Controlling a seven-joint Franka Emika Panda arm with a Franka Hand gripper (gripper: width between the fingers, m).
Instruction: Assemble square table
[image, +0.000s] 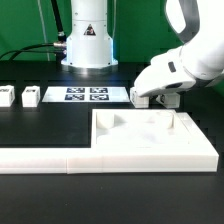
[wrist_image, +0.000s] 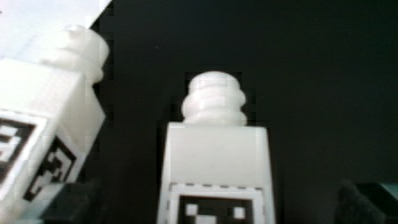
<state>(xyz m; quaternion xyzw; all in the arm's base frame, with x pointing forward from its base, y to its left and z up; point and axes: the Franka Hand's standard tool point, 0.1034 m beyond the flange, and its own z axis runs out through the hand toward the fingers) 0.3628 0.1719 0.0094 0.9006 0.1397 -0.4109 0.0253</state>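
The white block leg is beside my gripper's fingers, which reach down low behind the tabletop's far edge and would hold the leg, so my gripper needs to close on it.
The white square tabletop (image: 150, 135) lies rim-up at the exterior view's right. My gripper (image: 160, 99) hangs low just behind its far edge. In the wrist view a white block leg (wrist_image: 217, 150) with a ribbed screw tip and a tag stands between my dark fingers (wrist_image: 68, 205), with a gap on each side. The gripper (wrist_image: 217, 208) is open around it and not touching. A second white leg (wrist_image: 45, 100) stands close beside the first one. Two more tagged legs (image: 30, 97) sit at the exterior view's left.
The marker board (image: 85, 95) lies on the black table in front of the robot base (image: 88, 45). A long white border bar (image: 60, 158) runs along the front, against the tabletop's near side.
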